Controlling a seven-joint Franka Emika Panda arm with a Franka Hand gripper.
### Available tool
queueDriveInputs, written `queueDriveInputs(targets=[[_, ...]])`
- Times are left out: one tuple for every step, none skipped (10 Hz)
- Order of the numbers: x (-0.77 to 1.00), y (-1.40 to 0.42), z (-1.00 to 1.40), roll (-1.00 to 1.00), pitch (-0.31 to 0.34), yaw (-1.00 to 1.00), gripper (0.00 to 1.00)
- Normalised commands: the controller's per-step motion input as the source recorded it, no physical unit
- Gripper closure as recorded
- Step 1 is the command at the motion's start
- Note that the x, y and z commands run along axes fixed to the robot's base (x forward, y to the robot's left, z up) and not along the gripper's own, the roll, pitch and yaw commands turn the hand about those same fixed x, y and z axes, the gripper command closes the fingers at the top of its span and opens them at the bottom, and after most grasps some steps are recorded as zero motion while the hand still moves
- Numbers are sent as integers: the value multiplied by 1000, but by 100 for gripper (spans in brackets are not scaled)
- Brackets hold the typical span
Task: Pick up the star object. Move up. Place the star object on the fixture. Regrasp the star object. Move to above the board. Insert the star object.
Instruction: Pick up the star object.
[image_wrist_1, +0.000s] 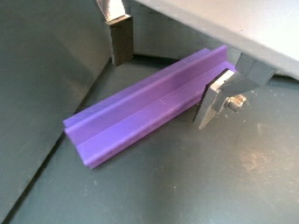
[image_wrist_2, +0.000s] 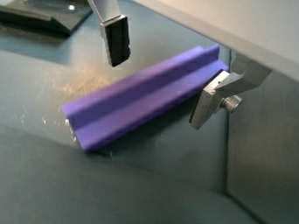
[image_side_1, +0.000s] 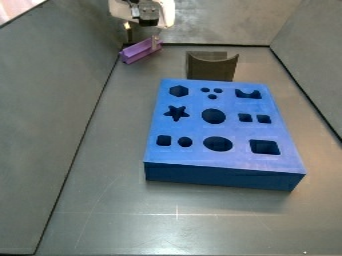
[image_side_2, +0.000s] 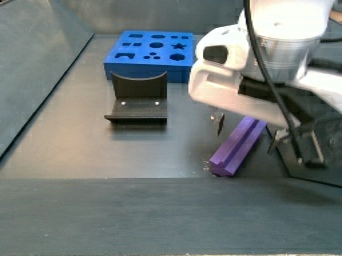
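The star object needs to go on the fixture, so my gripper should next grab it around the middle of its ridged body (image_wrist_1: 212, 62).
The light purple star object (image_wrist_1: 146, 109) lies flat on the dark floor and shows in both wrist views (image_wrist_2: 140, 96). My gripper (image_wrist_1: 170, 72) is open and straddles its far end. One finger (image_wrist_1: 121, 39) stands apart from it. The other finger (image_wrist_1: 216, 101) is right against its side. In a side view the gripper (image_side_1: 140, 25) is at the far left corner over the star object (image_side_1: 139, 50). In a side view the star object (image_side_2: 238, 147) lies under the gripper (image_side_2: 250, 128). The blue board (image_side_1: 221, 170) and the dark fixture (image_side_1: 210, 65) stand apart from it.
The enclosure's grey walls run close beside the star object (image_wrist_1: 47, 79). The fixture (image_side_2: 138, 105) stands between the board (image_side_2: 134, 62) and the near floor. A corner of the fixture's base plate shows in a wrist view (image_wrist_2: 41, 17).
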Motion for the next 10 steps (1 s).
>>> queueDriveInputs(targets=[[0,277,-540,-301,-127,-177,0],[0,249,-506,-319,-129,-180,0],[0,114,-543,-293,-136,-177,0],[-57,26,-343,-250,-181,0,0],[0,0,-163,-113,-100,0,0],[0,0,-49,-21,-20,0,0],[0,0,0,0,0,0,100],[0,0,0,0,0,0,100],[0,0,0,0,0,0,100],[0,0,0,0,0,0,100]])
